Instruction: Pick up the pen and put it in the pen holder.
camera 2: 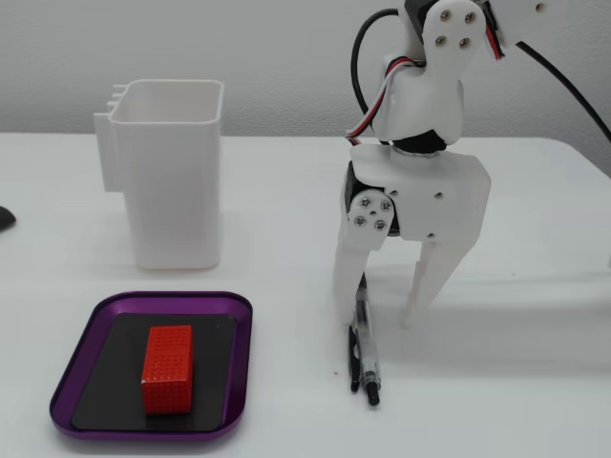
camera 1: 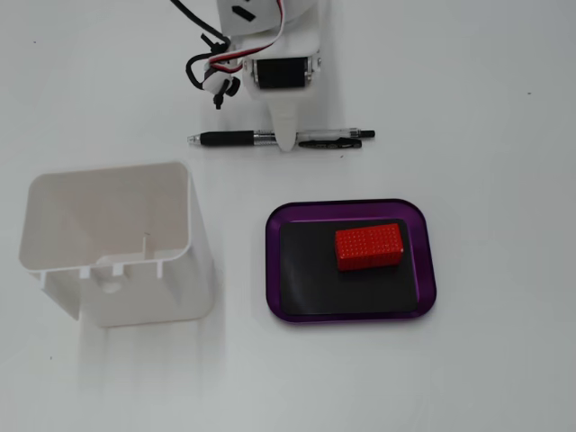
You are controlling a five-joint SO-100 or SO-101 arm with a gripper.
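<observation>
My gripper is to pick up the pen by its middle [camera 1: 266, 138] next, so that it can stand the pen in the white pen holder [camera 1: 108, 243].
A pen [camera 1: 234, 139] with a black grip and a clear barrel lies flat on the white table; in the other fixed view [camera 2: 366, 363] it points toward the camera. My gripper [camera 1: 286, 117] is open and lowered over the middle of the pen. In a fixed view [camera 2: 379, 322] its two white fingers straddle the pen, with the left finger [camera 2: 347, 286] right beside it and the right finger apart. The white pen holder [camera 1: 108, 243] stands upright and empty on the left, away from the gripper; it also shows in the other fixed view [camera 2: 172, 181].
A purple tray [camera 1: 430, 270] with a black mat holds a red block [camera 1: 369, 246] just in front of the pen. It lies at the lower left in the other fixed view [camera 2: 72, 382]. A dark object [camera 2: 5, 218] sits at the left edge.
</observation>
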